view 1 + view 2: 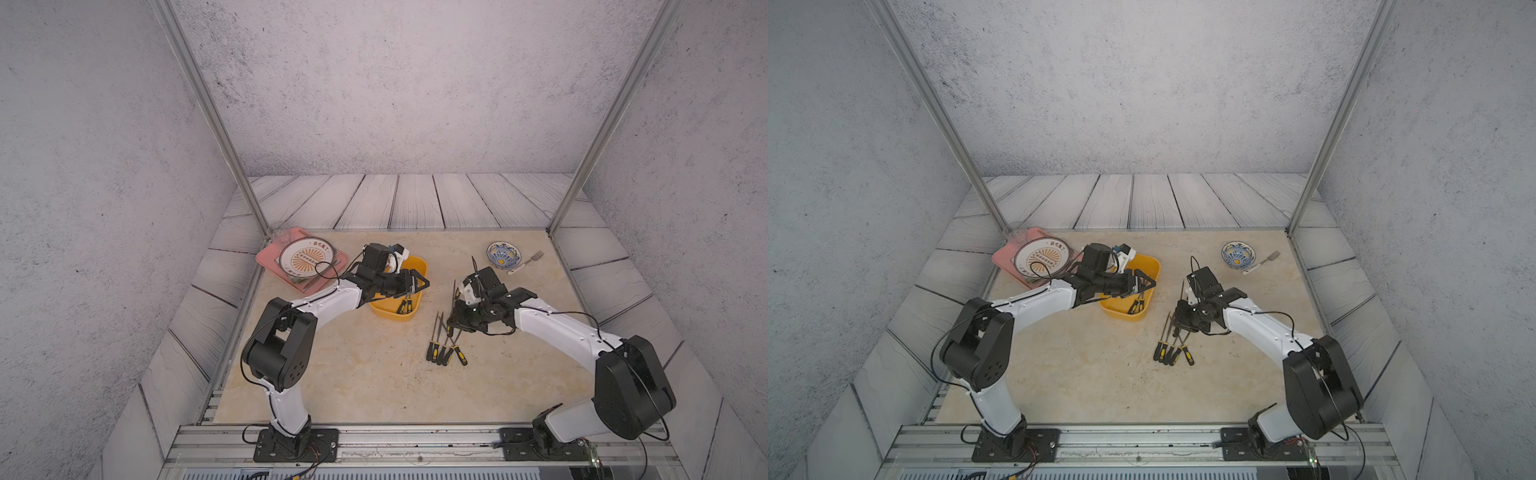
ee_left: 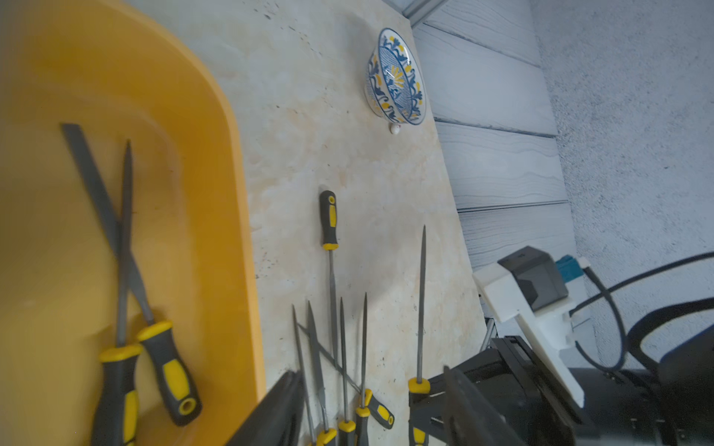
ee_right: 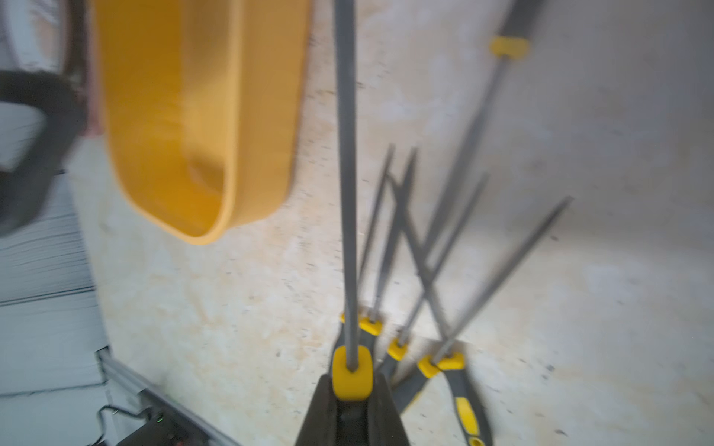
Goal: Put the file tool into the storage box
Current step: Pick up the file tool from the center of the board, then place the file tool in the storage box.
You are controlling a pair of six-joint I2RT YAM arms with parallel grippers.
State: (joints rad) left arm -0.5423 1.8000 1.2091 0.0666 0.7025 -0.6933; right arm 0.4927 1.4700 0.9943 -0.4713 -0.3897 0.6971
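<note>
The fingers of my left gripper by the box rim don't reach the file tool's shaft, so they would miss it if I closed now. I should move closer first.
The yellow storage box [image 1: 392, 313] [image 1: 1125, 313] stands left of centre, with two file tools [image 1: 404, 305] [image 2: 123, 270] lying crossed inside it. My left gripper [image 1: 419, 284] [image 2: 371, 409] hovers over the box's right side, open and empty. To the right, my right gripper [image 1: 455, 311] [image 3: 352, 390] is shut on the yellow-collared handle of one file tool [image 3: 345, 193] [image 2: 422, 301]. That file's shaft points away from the jaws, above the table. Several more files [image 1: 444, 349] [image 1: 1173, 351] [image 3: 425, 251] lie fanned on the table below it.
A pink tray [image 1: 266, 259] holding a round plate [image 1: 305, 257] sits at the back left. A blue patterned bowl [image 1: 503, 253] and a fork [image 1: 528, 262] are at the back right. One file [image 2: 330, 220] lies the other way round, its tip among the pile.
</note>
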